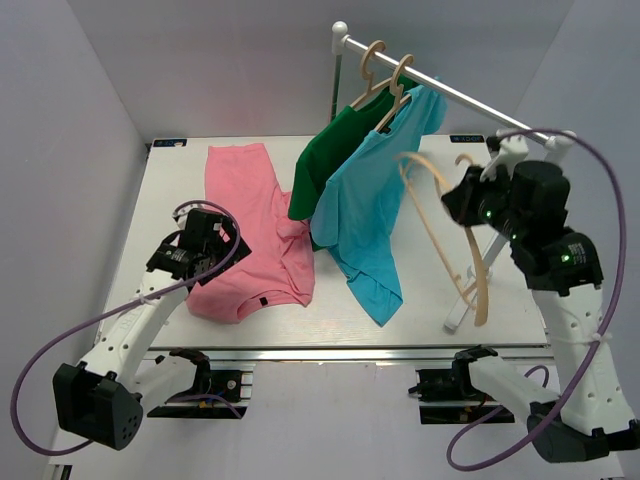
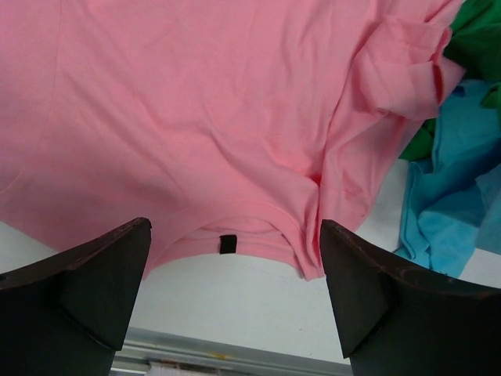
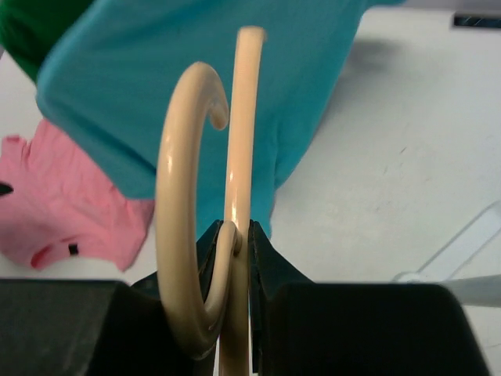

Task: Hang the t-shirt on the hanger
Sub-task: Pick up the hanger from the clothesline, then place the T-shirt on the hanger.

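Observation:
My left gripper grabs the pink t-shirt [image 1: 245, 225] by the collar's edge farthest from the blue shirt next, since that leaves the neck open for inserting the hanger.
The pink t-shirt [image 1: 245, 225] lies flat on the white table at the left, its collar with a black tag towards the front edge. It fills the left wrist view [image 2: 219, 117] and shows in the right wrist view [image 3: 55, 207]. My left gripper [image 1: 203, 262] hovers over the shirt's left side, open and empty [image 2: 235, 227], with the collar between its fingers in view. My right gripper [image 1: 468, 203] is shut [image 3: 233, 235] on the bare beige hanger [image 1: 440, 235] at the base of its hook [image 3: 239, 133] and holds it in the air right of the blue shirt.
A white clothes rack [image 1: 440, 85] stands at the back right, with a green shirt [image 1: 325, 165] and a blue shirt [image 1: 365, 215] on like hangers; the blue one drapes onto the table. The rack's foot [image 1: 462, 315] is at the front right. The table's front rail [image 1: 330, 352] runs along the near edge.

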Motion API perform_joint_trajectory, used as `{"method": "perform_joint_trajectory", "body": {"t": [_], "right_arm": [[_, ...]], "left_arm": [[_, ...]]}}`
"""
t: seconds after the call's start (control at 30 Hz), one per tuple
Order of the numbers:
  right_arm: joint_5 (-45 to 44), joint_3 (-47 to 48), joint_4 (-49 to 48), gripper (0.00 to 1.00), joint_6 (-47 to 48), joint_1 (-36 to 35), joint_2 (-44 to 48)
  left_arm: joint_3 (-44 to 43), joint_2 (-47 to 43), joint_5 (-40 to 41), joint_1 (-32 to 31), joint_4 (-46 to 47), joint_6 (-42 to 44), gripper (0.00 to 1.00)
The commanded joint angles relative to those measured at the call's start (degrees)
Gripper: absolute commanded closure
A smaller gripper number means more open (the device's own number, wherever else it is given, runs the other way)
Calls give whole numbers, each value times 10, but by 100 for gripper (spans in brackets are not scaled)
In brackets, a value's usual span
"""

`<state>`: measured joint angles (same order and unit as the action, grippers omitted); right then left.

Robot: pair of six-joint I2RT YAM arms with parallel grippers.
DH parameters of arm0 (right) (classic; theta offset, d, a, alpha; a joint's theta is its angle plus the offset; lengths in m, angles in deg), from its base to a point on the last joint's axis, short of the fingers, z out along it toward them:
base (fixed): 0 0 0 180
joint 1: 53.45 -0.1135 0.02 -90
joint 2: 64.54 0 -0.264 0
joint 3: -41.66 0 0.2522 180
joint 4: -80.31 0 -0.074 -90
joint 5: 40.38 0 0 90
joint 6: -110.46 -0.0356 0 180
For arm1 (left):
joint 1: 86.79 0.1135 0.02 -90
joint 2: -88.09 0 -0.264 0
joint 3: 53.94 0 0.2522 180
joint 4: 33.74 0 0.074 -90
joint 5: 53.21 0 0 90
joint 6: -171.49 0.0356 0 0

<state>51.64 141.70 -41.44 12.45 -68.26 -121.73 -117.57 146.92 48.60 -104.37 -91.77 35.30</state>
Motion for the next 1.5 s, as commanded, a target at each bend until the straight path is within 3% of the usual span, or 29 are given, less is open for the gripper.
{"method": "perform_joint_trajectory", "body": {"t": [0.0,0.07,0.27,0.4,0.53,0.7,0.87,1.0,1.1,1.13,1.2,1.47], "right_arm": [[67,-84,-1,100,-32,-1,60],[83,-123,5,100,-43,-1,85],[244,-280,9,100,-25,-7,137],[322,-320,-12,100,-7,-29,155],[368,-340,-58,100,-7,-42,161],[397,-369,-95,100,2,-77,138],[366,-382,-127,100,-3,-148,118],[359,-390,-165,100,-14,-170,96],[352,-395,-178,100,-13,-179,81],[352,-400,-187,100,-13,-183,77],[350,-402,-204,100,-3,-205,58],[280,-390,-309,100,38,-299,6]], "left_arm": [[-3,7,-3,1,-35,-21,2],[17,6,-9,0,-44,-26,2],[92,-17,-39,0,-42,-57,2],[136,-14,-63,0,-42,-65,2],[158,-8,-61,0,-58,-81,9],[171,1,-65,0,-41,-86,25],[169,36,-50,0,-22,-85,39],[158,64,-31,-1,-34,-84,57],[157,57,-28,-1,-35,-84,76],[158,52,-31,-1,-34,-82,89],[157,42,-37,-1,-33,-79,100],[124,16,-36,-3,-85,-64,100]]}}
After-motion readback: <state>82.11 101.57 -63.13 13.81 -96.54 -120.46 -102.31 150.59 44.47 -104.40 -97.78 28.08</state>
